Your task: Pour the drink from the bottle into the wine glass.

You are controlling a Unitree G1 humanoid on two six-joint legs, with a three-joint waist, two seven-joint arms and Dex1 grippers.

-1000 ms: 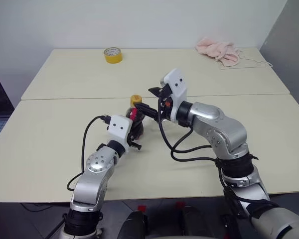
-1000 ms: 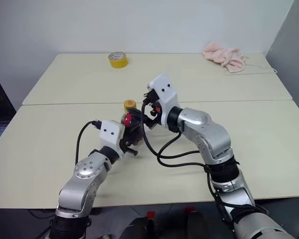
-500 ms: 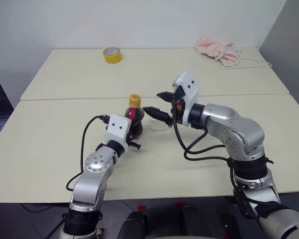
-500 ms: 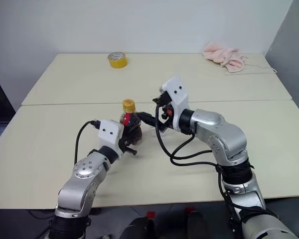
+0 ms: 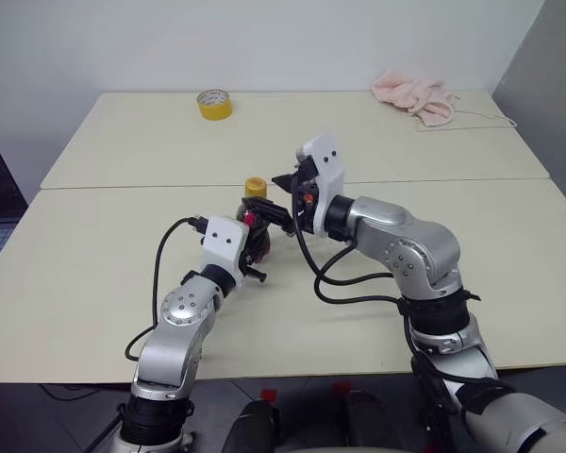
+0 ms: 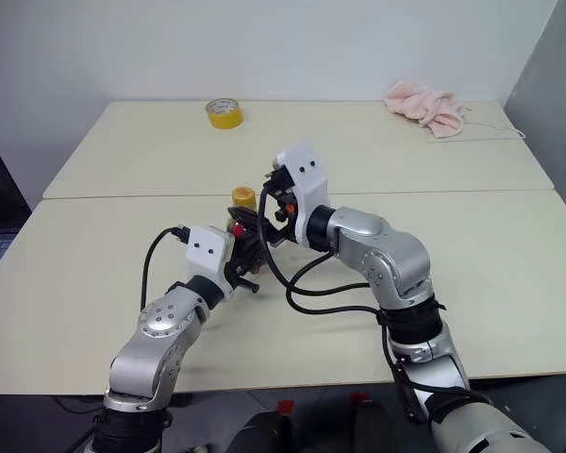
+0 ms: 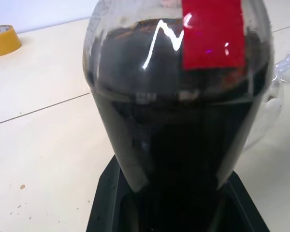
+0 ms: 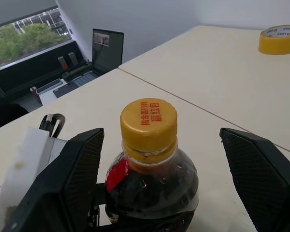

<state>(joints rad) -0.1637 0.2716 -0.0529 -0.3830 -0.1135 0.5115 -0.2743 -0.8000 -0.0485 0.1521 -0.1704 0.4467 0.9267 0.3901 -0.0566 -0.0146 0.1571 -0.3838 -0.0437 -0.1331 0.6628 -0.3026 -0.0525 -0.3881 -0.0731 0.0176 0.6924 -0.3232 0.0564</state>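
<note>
My right gripper needs to rise a little next, then close on the orange-yellow cap (image 8: 149, 126). My fingers are still level with the bottle's shoulder (image 8: 157, 179), so closing now would catch the shoulder.
The bottle (image 8: 152, 180) stands upright on the table (image 5: 85, 283), with dark drink (image 7: 174, 159) up to its shoulder, a red label and an orange-yellow cap (image 5: 256, 186) screwed on. My left gripper (image 7: 174, 210) is shut on the bottle's lower body. My right gripper (image 8: 160, 131) is open, one finger on each side of the bottle's shoulder and neither touching it. A clear rounded shape (image 7: 275, 101) just beyond the bottle looks like the wine glass; in the eye views my right arm hides that spot.
A yellow tape roll (image 5: 213, 104) lies at the far left of the table and a pink cloth (image 5: 413, 96) at the far right. A laptop (image 8: 108, 50) sits off the table's left side. A seam (image 5: 123, 187) runs across between the two tabletops.
Half a second ago my right gripper had drawn back to the right of the bottle; now it is around the bottle again, as a second ago. The left gripper and bottle stayed put.
</note>
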